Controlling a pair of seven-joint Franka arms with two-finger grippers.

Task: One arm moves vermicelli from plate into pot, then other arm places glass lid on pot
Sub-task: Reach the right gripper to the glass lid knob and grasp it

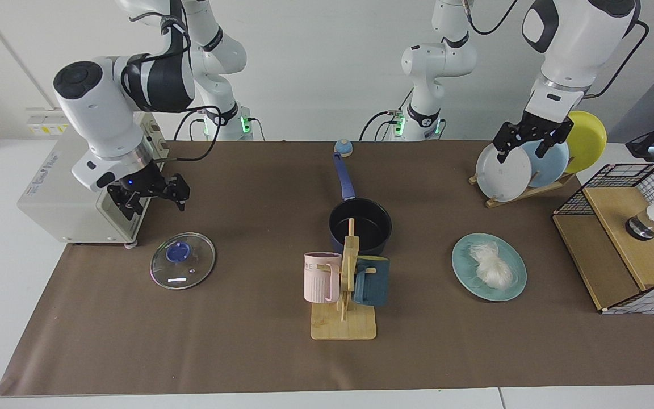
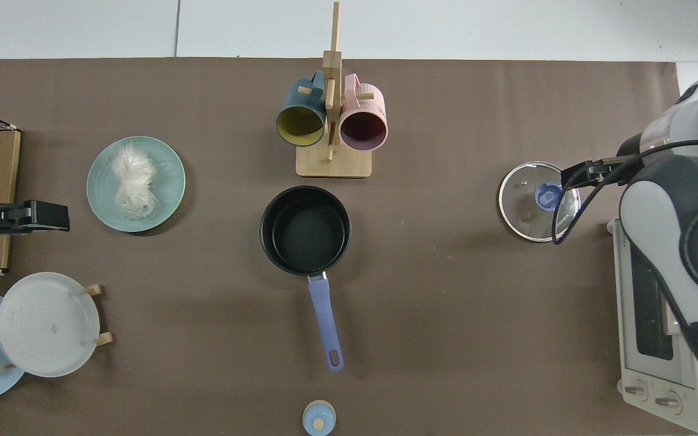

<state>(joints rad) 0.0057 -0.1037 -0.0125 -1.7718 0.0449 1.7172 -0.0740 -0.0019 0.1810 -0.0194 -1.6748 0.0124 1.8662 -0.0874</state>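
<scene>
The right gripper grabs the glass lid (image 1: 183,260) by the blue knob (image 1: 178,252) standing up from its middle next, since the lid lies flat and wide on the mat.
A clump of white vermicelli (image 1: 491,266) (image 2: 132,181) lies on the teal plate (image 1: 466,255) (image 2: 168,181). In the middle stands the dark navy pot (image 1: 360,224) (image 2: 305,230), with nothing inside and its blue handle pointing toward the arm bases. The glass lid (image 1: 183,260) (image 2: 528,209) lies flat on the mat beside the toaster oven. My right gripper (image 1: 154,199) (image 2: 576,174) hangs open just above and behind the lid, holding nothing. My left gripper (image 1: 527,142) (image 2: 46,216) hovers open in front of the plate rack, well clear of the plate.
A toaster oven (image 1: 71,187) stands at the right arm's side. A wooden mug rack (image 1: 344,318) with a pink and a dark-blue mug sits in front of the pot. A plate rack (image 1: 523,167), a wire-and-wood box (image 1: 628,250) and a small blue knob-like object (image 1: 343,147) are nearby.
</scene>
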